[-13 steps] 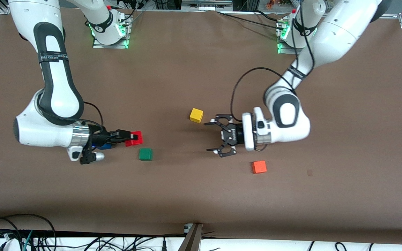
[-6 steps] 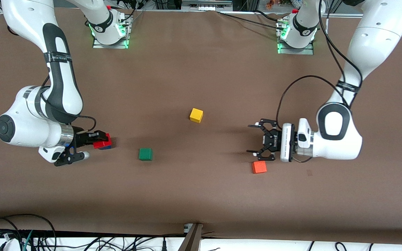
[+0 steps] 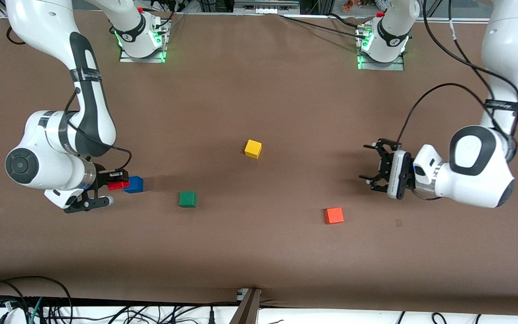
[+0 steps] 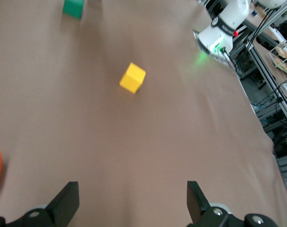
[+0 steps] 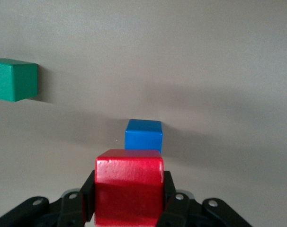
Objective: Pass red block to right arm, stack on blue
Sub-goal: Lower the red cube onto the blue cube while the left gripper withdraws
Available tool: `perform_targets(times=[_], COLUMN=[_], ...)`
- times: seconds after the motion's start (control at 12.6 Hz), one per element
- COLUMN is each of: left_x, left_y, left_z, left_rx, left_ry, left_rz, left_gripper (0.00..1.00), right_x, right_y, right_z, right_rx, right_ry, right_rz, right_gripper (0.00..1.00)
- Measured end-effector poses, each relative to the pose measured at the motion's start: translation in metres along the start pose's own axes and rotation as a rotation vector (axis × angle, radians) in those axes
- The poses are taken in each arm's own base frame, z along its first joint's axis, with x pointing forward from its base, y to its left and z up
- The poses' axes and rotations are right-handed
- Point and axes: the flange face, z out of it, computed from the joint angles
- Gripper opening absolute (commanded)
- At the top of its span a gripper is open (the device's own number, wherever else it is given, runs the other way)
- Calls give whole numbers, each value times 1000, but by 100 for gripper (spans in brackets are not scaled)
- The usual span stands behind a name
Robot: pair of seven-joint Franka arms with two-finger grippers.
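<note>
My right gripper stays closed on the red block (image 3: 116,185) for now, since the block is out past the blue cube (image 3: 134,184) and would miss if released. It should first lower about 6 cm and move about 3 cm across, over the blue cube, and only then let go.
My right gripper (image 3: 117,183) is shut on the red block (image 3: 116,185), held off the table just out past the blue cube (image 3: 134,184), on the side away from the right arm's base. In the right wrist view the red block (image 5: 129,184) sits between the fingers, with the blue cube (image 5: 143,135) lower down on the table. My left gripper (image 3: 366,163) is open and empty, up in the air toward the left arm's end of the table. In the left wrist view it (image 4: 131,201) shows wide-open jaws with nothing between them.
A green cube (image 3: 187,199) lies near the blue one, also in the right wrist view (image 5: 13,79). A yellow cube (image 3: 253,149) sits mid-table and an orange-red cube (image 3: 333,215) nearer the front camera. Cables run along the table's front edge.
My right gripper has carried the red block toward the right arm's end, to just out past the blue cube, uncovering it. My left gripper has withdrawn toward its own end, still open.
</note>
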Motion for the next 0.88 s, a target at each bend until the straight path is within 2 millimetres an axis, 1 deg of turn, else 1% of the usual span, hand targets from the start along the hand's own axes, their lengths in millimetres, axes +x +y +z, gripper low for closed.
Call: perform_targets(times=[0.16, 0.32, 0.48, 0.72, 0.88], left_x=[-4, -2, 1, 14, 30], left_y=[13, 27, 41, 69, 94], left_z=[-16, -33, -58, -104, -125], left_rx=[16, 27, 44, 147, 252], left_ry=[-98, -174, -256, -359, -412], left_rz=[-94, -173, -284, -486, -626], left_gripper=[100, 100, 100, 100, 100], right_x=[-1, -1, -4, -11, -15], right_y=[3, 7, 9, 12, 9], right_z=[4, 7, 12, 18, 26], right_rx=[-6, -13, -18, -22, -27], right_ry=[5, 19, 40, 66, 88], right_rz=[6, 11, 15, 22, 20], right_gripper=[0, 0, 0, 0, 0])
